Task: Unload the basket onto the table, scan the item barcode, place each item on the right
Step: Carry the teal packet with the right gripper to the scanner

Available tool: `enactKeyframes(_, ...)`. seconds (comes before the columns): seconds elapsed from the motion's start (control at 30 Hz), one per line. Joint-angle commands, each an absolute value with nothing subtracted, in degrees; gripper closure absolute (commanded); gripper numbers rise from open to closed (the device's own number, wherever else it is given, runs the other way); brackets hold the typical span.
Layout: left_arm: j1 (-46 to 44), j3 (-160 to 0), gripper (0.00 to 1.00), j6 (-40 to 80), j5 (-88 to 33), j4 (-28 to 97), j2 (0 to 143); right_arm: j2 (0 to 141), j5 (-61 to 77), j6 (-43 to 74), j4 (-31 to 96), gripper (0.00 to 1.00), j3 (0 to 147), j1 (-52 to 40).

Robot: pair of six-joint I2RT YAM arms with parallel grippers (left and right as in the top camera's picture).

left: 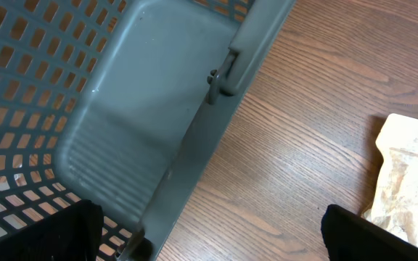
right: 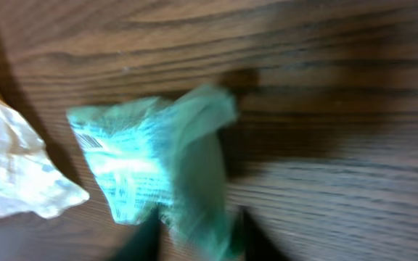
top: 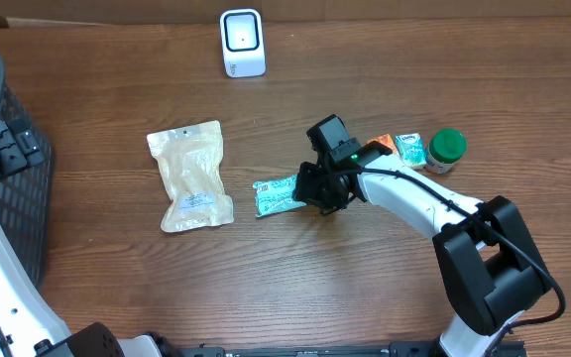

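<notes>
I will next take the green packet (top: 276, 195) by its crumpled end with my right gripper, so the barcode label at the packet's other end stays free to scan.
A green packet (top: 276, 195) with a barcode label lies on the wooden table, in front of the white scanner (top: 242, 42) at the far edge. My right gripper (top: 315, 190) is at the packet's right end. In the right wrist view, which is blurred, its fingers stand apart on either side of the packet's (right: 151, 159) crumpled end, so the right gripper (right: 202, 243) is open. My left gripper (left: 209, 246) is wide open with nothing between its fingers, and it hangs over the rim of the grey basket (left: 144, 109).
A beige pouch (top: 191, 176) lies left of the green packet. A green-lidded jar (top: 447, 149) and small packets (top: 409, 149) sit at the right. The grey basket (top: 8, 178) stands at the table's left edge.
</notes>
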State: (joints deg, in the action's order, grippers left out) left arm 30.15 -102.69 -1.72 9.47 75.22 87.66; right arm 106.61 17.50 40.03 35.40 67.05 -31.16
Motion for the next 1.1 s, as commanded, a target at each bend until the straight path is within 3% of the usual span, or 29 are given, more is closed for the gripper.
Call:
enactKeyframes(0.0, 30.30, -103.63, 0.01, -2.59, 9.39, 75.16, 87.66, 106.04, 16.88, 34.74, 35.64, 0.36, 66.89, -30.94)
enactKeyframes(0.1, 30.30, -103.63, 0.00, -2.59, 9.39, 75.16, 87.66, 106.04, 19.49, 29.56, 39.64, 0.34, 68.88, -28.18)
enactKeyframes(0.3, 30.30, -103.63, 0.00, -2.59, 9.39, 75.16, 87.66, 106.34, 27.46, 19.16, 40.36, 0.43, 69.82, -22.61)
enactKeyframes(0.6, 30.30, -103.63, 0.00, -2.61, 9.39, 75.16, 87.66, 111.83, 33.04, 17.80, 35.03, 0.43, 69.49, -23.92)
enactKeyframes(0.73, 30.30, -103.63, 0.00, -2.61, 9.39, 75.13, 87.66, 115.55, 37.98, 17.98, 33.21, 0.59, 69.45, -24.05)
enactKeyframes(0.83, 30.30, -103.63, 0.00, -2.61, 9.39, 75.16, 87.66, 116.07, 38.94, 18.00, 33.06, 0.83, 69.47, -23.64)
enactKeyframes(0.9, 30.30, -103.63, 0.00, -2.61, 9.39, 75.16, 87.66, 115.85, 38.96, 19.16, 32.84, 0.94, 69.60, -22.98)
enactKeyframes(1.07, 30.30, -103.63, 0.00, -2.59, 9.39, 75.13, 87.66, 115.26, 45.87, 19.66, 32.91, 0.96, 70.63, -19.84)
